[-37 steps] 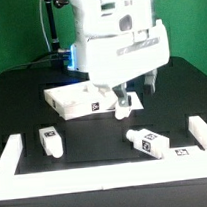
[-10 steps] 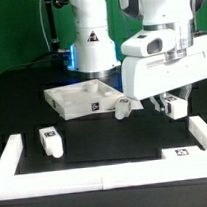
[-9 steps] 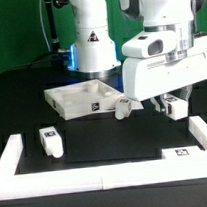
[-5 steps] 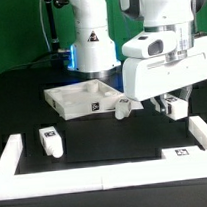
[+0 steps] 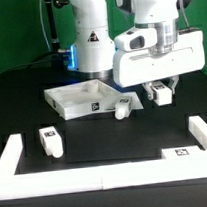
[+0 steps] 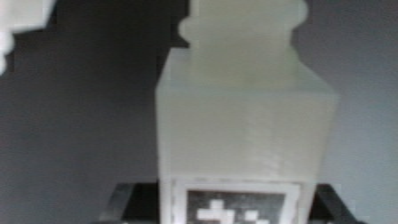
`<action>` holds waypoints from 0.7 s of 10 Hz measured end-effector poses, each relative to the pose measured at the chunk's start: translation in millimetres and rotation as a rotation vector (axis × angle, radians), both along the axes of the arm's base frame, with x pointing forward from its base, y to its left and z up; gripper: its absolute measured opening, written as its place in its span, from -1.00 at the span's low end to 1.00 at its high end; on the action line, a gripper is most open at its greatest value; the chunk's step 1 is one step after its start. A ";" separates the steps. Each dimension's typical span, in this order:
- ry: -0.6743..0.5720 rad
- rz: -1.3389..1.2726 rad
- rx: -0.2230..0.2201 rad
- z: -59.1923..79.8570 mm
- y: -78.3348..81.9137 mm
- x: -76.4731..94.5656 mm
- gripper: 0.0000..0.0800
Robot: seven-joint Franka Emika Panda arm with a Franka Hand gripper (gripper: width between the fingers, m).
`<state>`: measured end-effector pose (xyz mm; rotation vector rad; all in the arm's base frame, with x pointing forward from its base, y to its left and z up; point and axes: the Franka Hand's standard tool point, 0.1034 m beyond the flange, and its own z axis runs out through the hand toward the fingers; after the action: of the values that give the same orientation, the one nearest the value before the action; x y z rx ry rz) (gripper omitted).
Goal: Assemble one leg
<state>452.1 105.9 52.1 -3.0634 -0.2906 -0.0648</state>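
My gripper should stay closed on the leg, because the held leg's lower end [image 5: 164, 101] is hanging above the black tabletop beside the panel [image 5: 83, 95]. I should lower the leg about 4 cm first, then open my gripper to let go.
My gripper [image 5: 163, 90] is shut on a leg [image 5: 164, 93], a stubby white peg with a square tag, and holds it in the air to the exterior view's right of the white square panel [image 5: 83, 95]. In the wrist view the held leg [image 6: 240, 120] fills the picture, with my gripper [image 6: 228, 205] clamped at its tagged end and a dark finger [image 6: 135, 200] at its side. A second leg [image 5: 122, 108] stands against the panel's near right corner. A third leg [image 5: 51, 142] lies at the exterior view's left.
A low white border wall runs along the exterior view's left [image 5: 9, 158], front [image 5: 106, 174] and right [image 5: 204, 135]; a small tag [image 5: 178, 152] sits on it at front right. The robot's base [image 5: 90, 37] stands behind the panel.
The leg that lay on the table at the right is now held in my gripper. In the last half second the gripper moved to the exterior view's left and slightly up with it.
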 end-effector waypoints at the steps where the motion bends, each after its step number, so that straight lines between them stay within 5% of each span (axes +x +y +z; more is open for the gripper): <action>1: -0.001 0.002 0.000 0.2 0.7 0.4 -0.29; 3: 0.002 -0.002 0.000 -0.9 -0.3 -0.9 -0.29; 7: 0.034 -0.122 -0.002 -35.0 6.1 -46.3 -0.29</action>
<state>405.9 112.0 17.1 -3.0777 -0.1012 -0.0182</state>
